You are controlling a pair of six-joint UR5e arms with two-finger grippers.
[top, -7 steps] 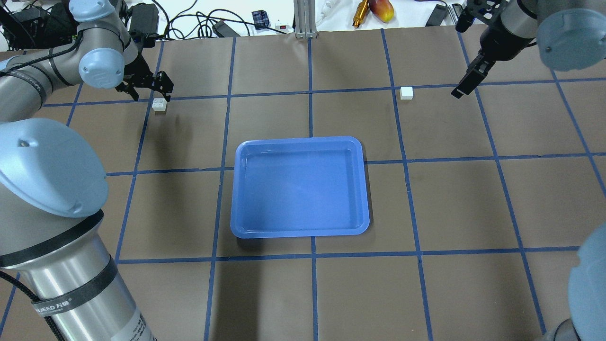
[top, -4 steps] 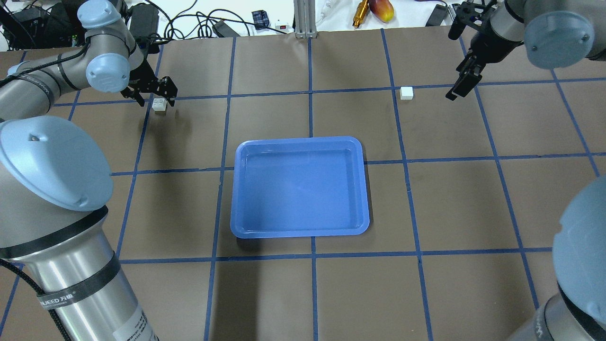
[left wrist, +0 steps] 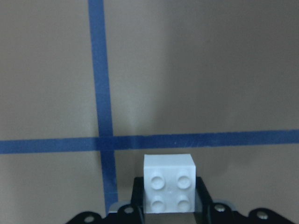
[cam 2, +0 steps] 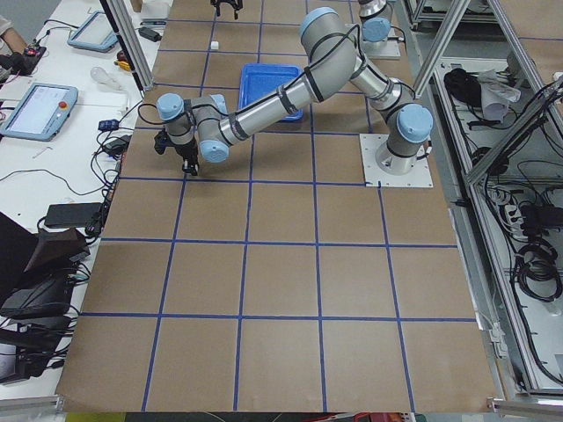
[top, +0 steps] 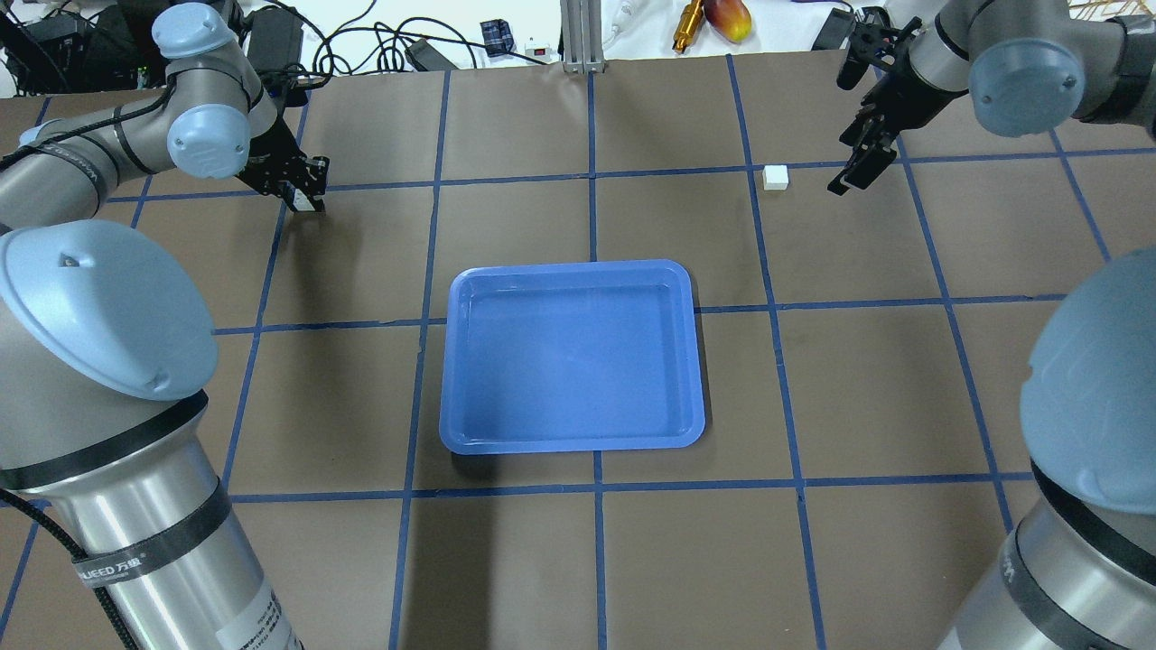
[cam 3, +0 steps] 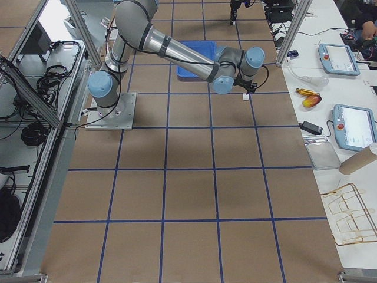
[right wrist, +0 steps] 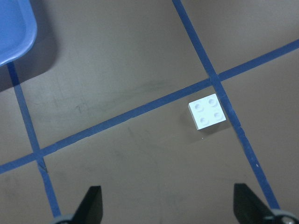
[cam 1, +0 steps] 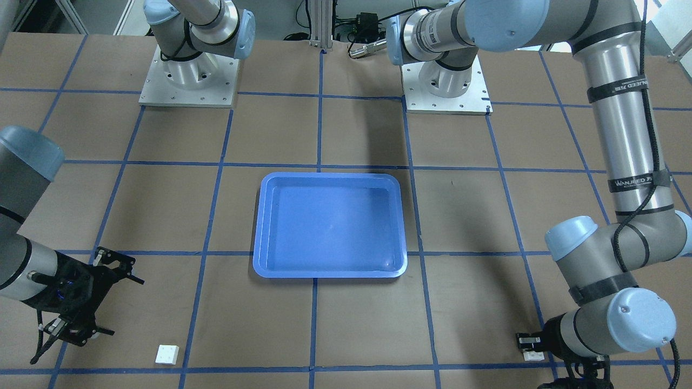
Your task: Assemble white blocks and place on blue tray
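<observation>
I will next grab the block by its opposite smooth sides with my right gripper, so that the second white block's studded top [cam 1: 167, 350] [right wrist: 206, 110] stays free for assembly.
The blue tray [top: 569, 267] lies empty at the middle of the table; it also shows in the front view [cam 1: 330, 175]. One white studded block [left wrist: 169, 183] sits on the table between my left gripper's [left wrist: 169, 200] fingers, which are closed against its sides; in the front view this block [cam 1: 535, 355] peeks out under the left gripper [cam 1: 532, 346]. The second white block [top: 775, 177] lies alone at the far right. My right gripper [top: 853, 171] is open and empty, hovering just right of it. In the right wrist view this block [right wrist: 207, 112] lies ahead of the spread fingers.
Blue tape lines grid the brown table. Cables, boxes and a red-yellow object [top: 731, 18] lie beyond the far edge. The two arm bases [cam 1: 189, 81] stand on the robot's side of the table. A corner of the tray [right wrist: 14, 28] shows in the right wrist view.
My left gripper has come down over the left white block and closed on its sides. My right gripper has moved left, closer to the right block, still open.
</observation>
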